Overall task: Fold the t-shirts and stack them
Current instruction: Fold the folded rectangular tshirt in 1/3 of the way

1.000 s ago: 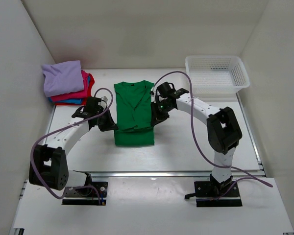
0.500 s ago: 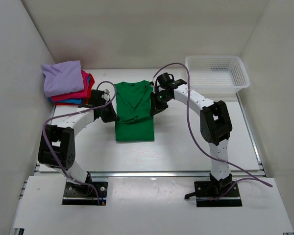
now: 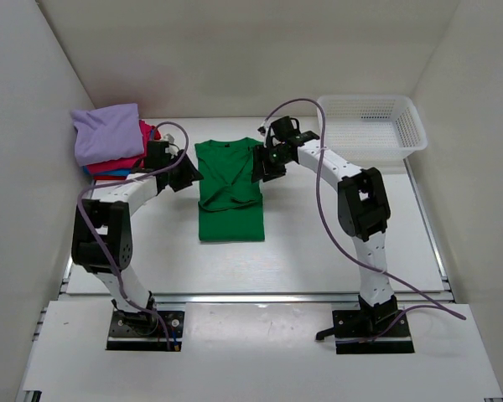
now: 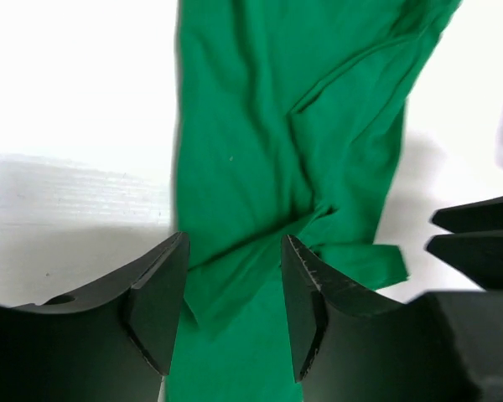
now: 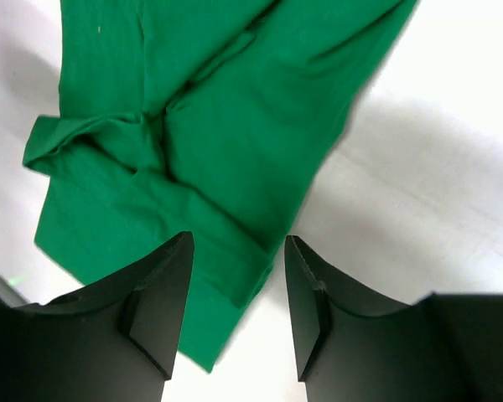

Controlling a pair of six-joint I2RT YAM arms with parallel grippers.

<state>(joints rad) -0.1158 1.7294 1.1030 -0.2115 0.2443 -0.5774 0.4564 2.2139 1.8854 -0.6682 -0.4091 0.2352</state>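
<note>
My left gripper should next grab the green t-shirt's near hem corner (image 3: 202, 239), opposite my right gripper's corner, to fold the hem toward the collar.
The bright green t-shirt (image 3: 231, 201) lies flat mid-table, folded narrow, with creased folds across its upper half and a dark collar at the far end. My left gripper (image 3: 189, 173) hovers open at its left edge; in the left wrist view the jaws (image 4: 232, 289) stand apart over green cloth (image 4: 268, 126) without pinching it. My right gripper (image 3: 259, 166) is open at the shirt's right edge. Its jaws (image 5: 237, 293) straddle the cloth's hem (image 5: 218, 126) and bare table. A stack of folded t-shirts sits at the far left, lavender (image 3: 107, 132) on top of pink-red (image 3: 144, 151) and blue (image 3: 117, 173).
A white mesh basket (image 3: 370, 126) stands at the back right, close behind the right arm. White walls enclose the table on the left, back and right. The right gripper's fingers (image 4: 478, 239) show at the right edge of the left wrist view.
Both arms have moved toward the back along the green shirt's sides. Both grippers, shut on the cloth a second ago, have opened and let it go.
</note>
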